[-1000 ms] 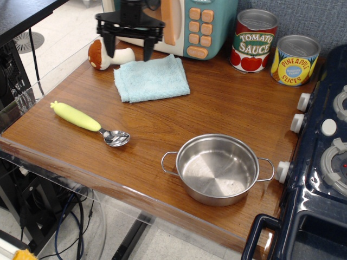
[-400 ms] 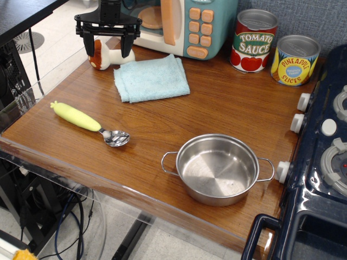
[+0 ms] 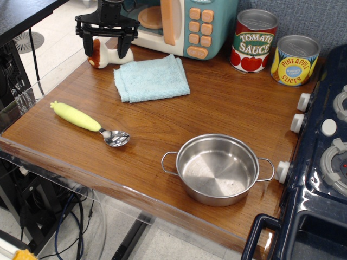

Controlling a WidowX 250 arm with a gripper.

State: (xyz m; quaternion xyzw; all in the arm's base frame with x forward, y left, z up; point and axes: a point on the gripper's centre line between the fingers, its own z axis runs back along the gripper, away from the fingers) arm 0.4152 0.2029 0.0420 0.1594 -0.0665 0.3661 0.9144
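Note:
I will next grip the toy mushroom (image 3: 113, 56) by its brown cap with my gripper, and then I can lift the toy mushroom off the wooden counter.
My black gripper (image 3: 104, 50) hangs open at the back left of the wooden counter (image 3: 217, 108), its two fingers straddling a toy mushroom (image 3: 103, 56) with a brown cap and white stem that lies on its side. The fingers stand on either side of the mushroom and nothing shows them closed on it. A light blue folded cloth (image 3: 151, 78) lies just to the right of the gripper.
A spoon with a yellow handle (image 3: 88, 122) lies at the front left. A steel pot (image 3: 217, 169) sits near the front edge. A toy microwave (image 3: 179, 21), a tomato sauce can (image 3: 254, 40) and a pineapple can (image 3: 294, 60) line the back. A toy stove (image 3: 325, 162) borders the right.
The gripper has moved left from in front of the microwave to over the mushroom and come slightly lower. Nothing else has moved.

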